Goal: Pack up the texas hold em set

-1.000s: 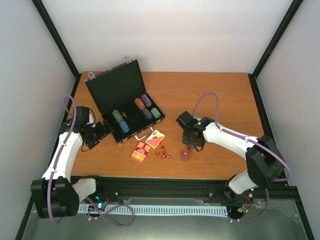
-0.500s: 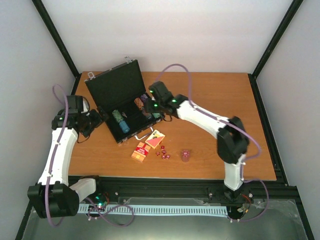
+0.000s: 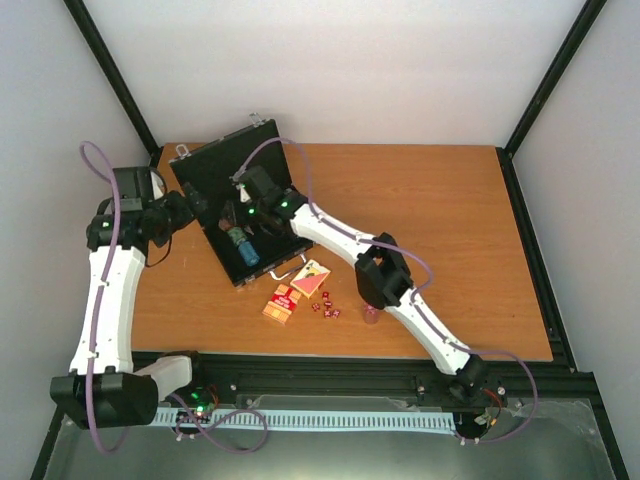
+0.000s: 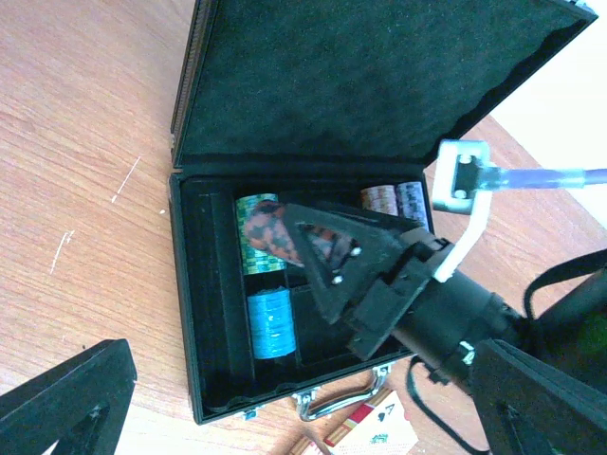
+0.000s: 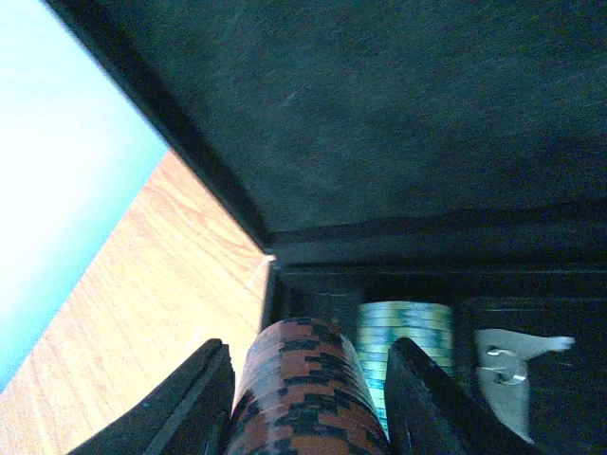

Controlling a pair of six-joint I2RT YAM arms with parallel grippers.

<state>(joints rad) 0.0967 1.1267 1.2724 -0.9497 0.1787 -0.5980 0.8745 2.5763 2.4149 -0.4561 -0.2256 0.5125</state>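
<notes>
The red-and-black chip stack hangs slanted over the green stack and would fall crooked if the right gripper let go now. The right gripper should keep holding the red-and-black chip stack and bring it about 6 cm down and about 4 cm to the left, to the empty slot, before it lets go.
The black briefcase (image 3: 215,172) lies open at the back left, lid up. My right gripper (image 3: 240,216) reaches into its tray, shut on a red-and-black chip stack (image 5: 308,393) that fills the gap between the fingers (image 5: 194,403). The left wrist view shows that stack (image 4: 275,235) above the green stack (image 4: 254,248), with a blue stack (image 4: 270,322) nearer the handle (image 4: 337,398). My left gripper (image 3: 188,208) hovers open at the case's left edge, holding nothing. Red card boxes (image 3: 310,277) and tiny dice (image 3: 325,308) lie in front of the case.
A second card box (image 3: 280,305) lies near the front. One dark-red chip stack (image 3: 371,313) stands on the wood beside the right arm's elbow. More stacks (image 4: 394,199) sit at the tray's far right. The raised lid (image 5: 427,114) looms just behind the right gripper.
The right arm swung left from the table's middle, over the tray's right side, to its left side. The left arm rose and moved back beside the case.
</notes>
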